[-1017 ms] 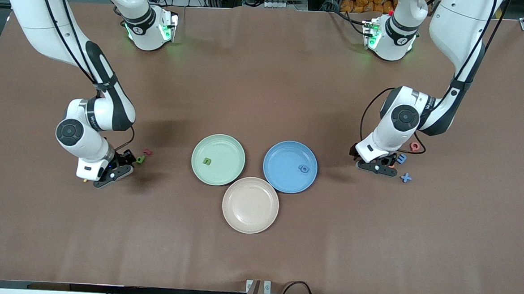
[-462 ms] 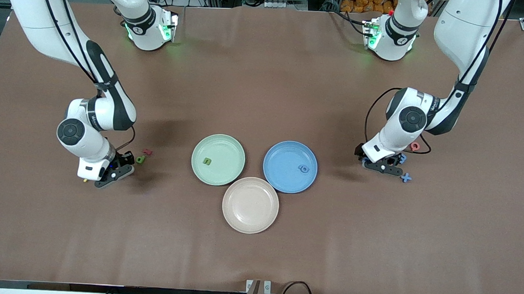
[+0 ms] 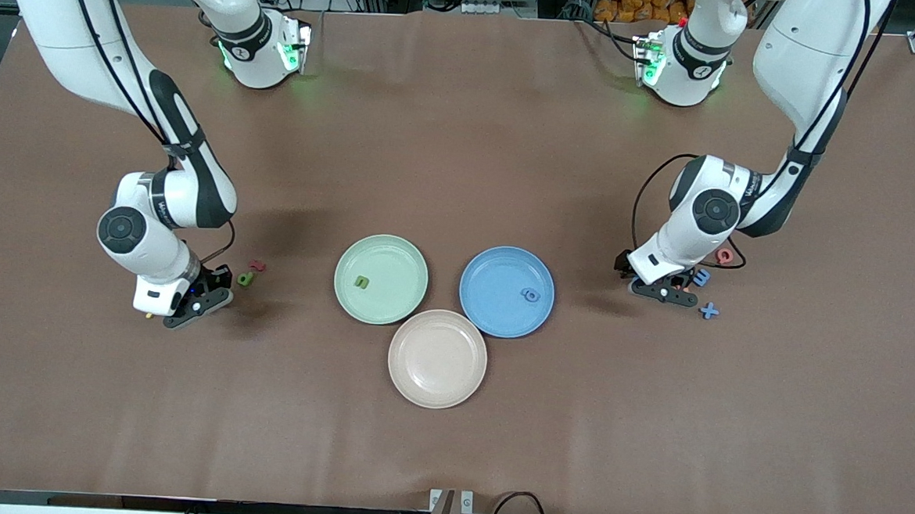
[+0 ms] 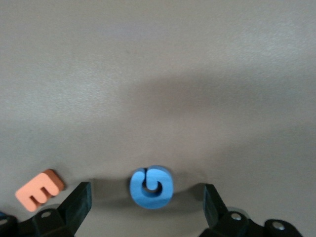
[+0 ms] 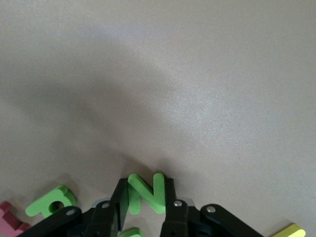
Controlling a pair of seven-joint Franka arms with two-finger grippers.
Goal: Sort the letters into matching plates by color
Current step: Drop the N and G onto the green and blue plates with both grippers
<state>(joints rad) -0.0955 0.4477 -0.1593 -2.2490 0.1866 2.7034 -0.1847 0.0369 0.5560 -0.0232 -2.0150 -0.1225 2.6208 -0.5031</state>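
Note:
The round blue letter is between my left fingers; I should close.
My right gripper is low at the table toward the right arm's end, shut on a green letter N. A second green letter lies beside it and also shows in the right wrist view. My left gripper is low toward the left arm's end, open, its fingers flanking a round blue letter without touching it. One more blue letter, and an X, lie nearby. The pale green plate holds a green letter. The blue plate holds a blue letter.
A beige plate sits nearer the camera, touching both other plates. A red letter and a yellow letter lie by the right gripper. An orange E and a red letter lie by the left gripper.
The left arm's wrist swung slightly over the blue letters and back, covering then uncovering one. The right gripper has stayed in place.

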